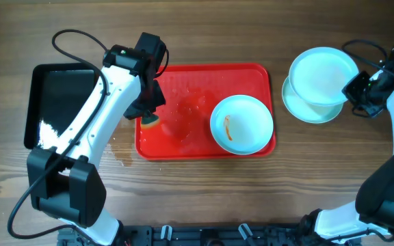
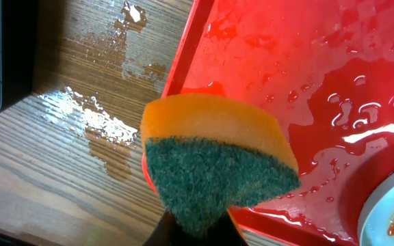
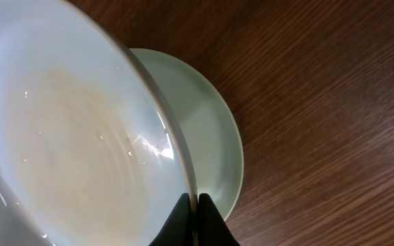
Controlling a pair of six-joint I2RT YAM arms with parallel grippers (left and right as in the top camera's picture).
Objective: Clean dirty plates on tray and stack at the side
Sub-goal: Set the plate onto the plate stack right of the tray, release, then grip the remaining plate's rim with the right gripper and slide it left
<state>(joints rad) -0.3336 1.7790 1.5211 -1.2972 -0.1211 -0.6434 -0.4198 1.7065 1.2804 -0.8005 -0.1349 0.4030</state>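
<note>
I should open my right gripper. The plate already set down right of the tray is under the plate I hold, so the held plate would land on it.
The red tray (image 1: 183,147) lies mid-table, wet. One plate (image 1: 242,124) with an orange-red smear sits in its right half. My left gripper (image 1: 150,117) is shut on an orange and green sponge (image 2: 217,160) over the tray's left rim (image 2: 183,58). My right gripper (image 1: 353,85) is shut on the rim of a second plate (image 1: 321,74), held above a third plate (image 1: 311,109) that rests on the table right of the tray. In the right wrist view the held plate (image 3: 67,137) fills the left and the lower plate (image 3: 214,137) shows behind it.
A glossy black tray (image 1: 60,102) lies at the left. Water is spilled on the wood (image 2: 98,126) beside the red tray's left edge, and the tray floor (image 2: 361,116) carries puddles.
</note>
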